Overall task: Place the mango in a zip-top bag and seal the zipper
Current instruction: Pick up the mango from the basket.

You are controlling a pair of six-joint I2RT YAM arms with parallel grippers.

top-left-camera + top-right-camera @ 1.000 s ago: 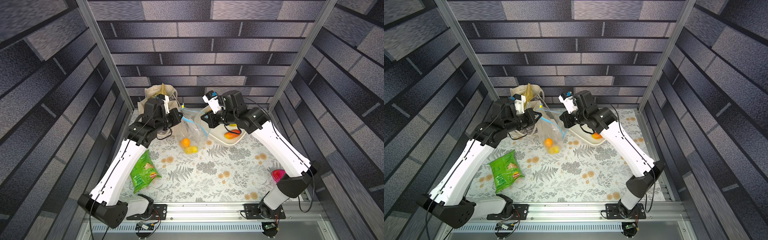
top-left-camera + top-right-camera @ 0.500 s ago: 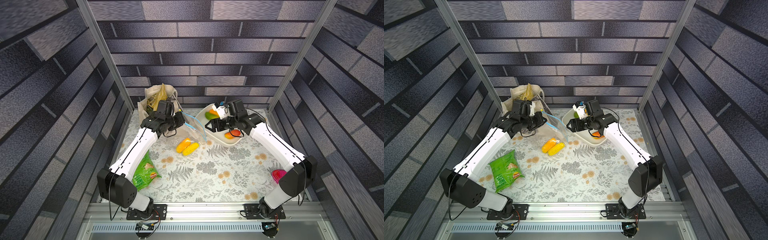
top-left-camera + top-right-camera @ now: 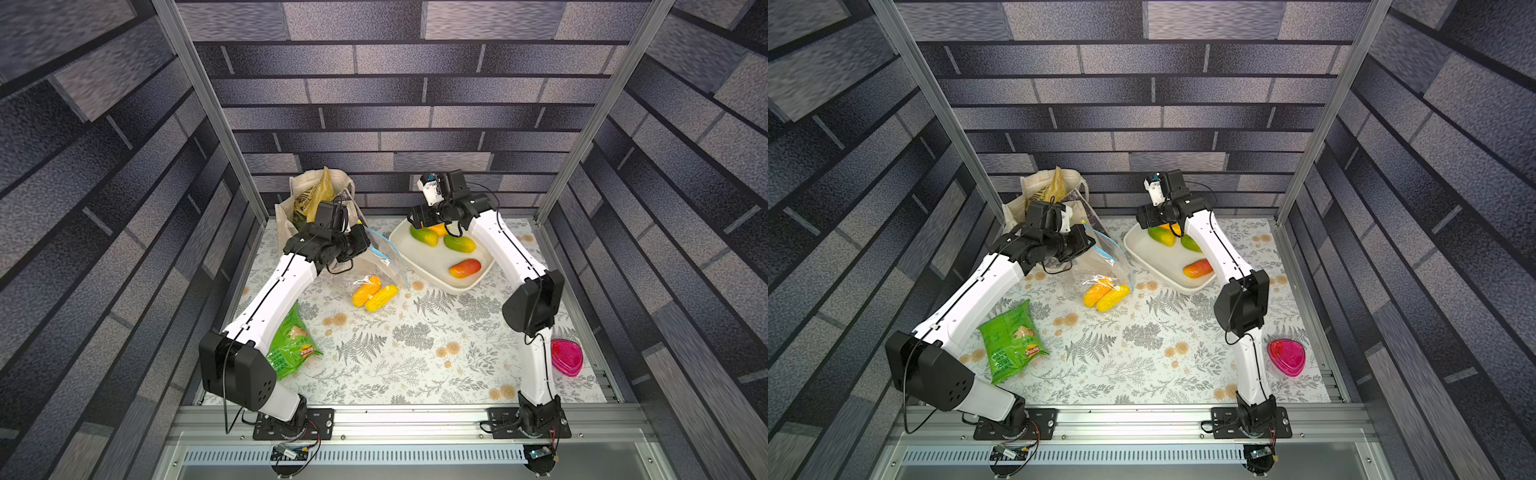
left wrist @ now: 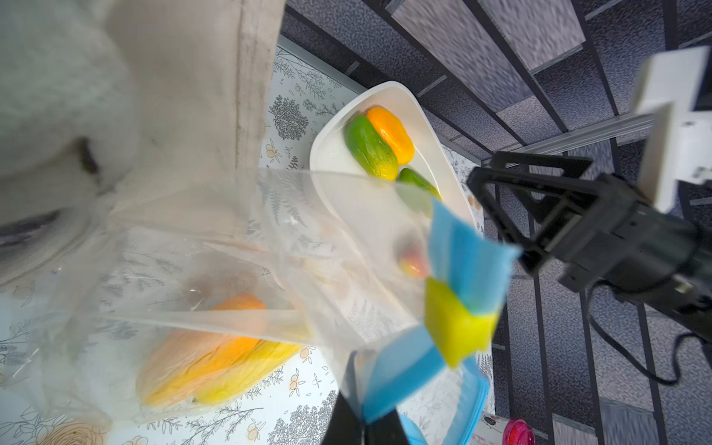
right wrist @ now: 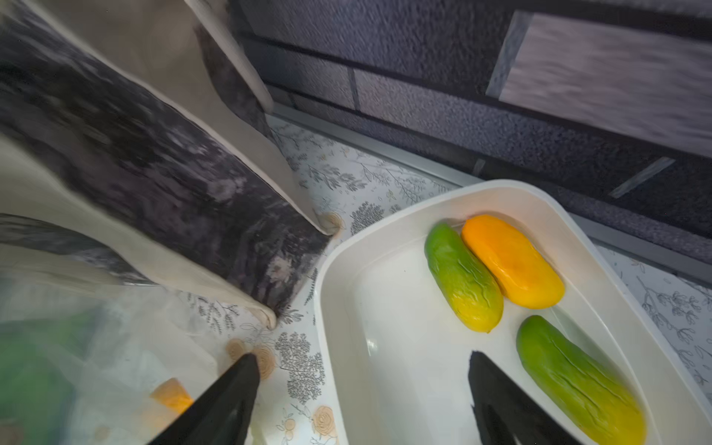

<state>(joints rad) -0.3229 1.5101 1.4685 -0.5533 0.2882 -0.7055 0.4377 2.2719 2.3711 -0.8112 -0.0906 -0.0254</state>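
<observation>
I will grab the green-yellow mango (image 5: 462,277) across its yellow end with my right gripper next. Its green end then stays free to go into the opening of the zip-top bag.
The clear zip-top bag (image 3: 384,259) slumps on the table in both top views, with an orange and a yellow mango (image 3: 374,291) lying inside it. My left gripper (image 4: 364,422) is shut on the bag's mouth at the blue zipper (image 4: 468,246), just beside the yellow slider (image 4: 456,327). My right gripper (image 5: 362,358) is open and empty, hovering over the far end of the white tray (image 5: 323,277). In the tray lie a green-yellow mango (image 5: 462,277), an orange one (image 5: 512,262), a green one (image 5: 578,373) and a red-orange one (image 3: 464,268).
A beige canvas tote (image 3: 320,199) stands at the back left, right behind the left gripper. A green crisp packet (image 3: 289,345) lies beside the left arm. A pink dish (image 3: 566,357) sits at the right edge near the right arm's base.
The right gripper has let go of the bag's mouth, opened and swung over to the tray. The left arm came down, so the bag with its two mangoes now rests on the table.
</observation>
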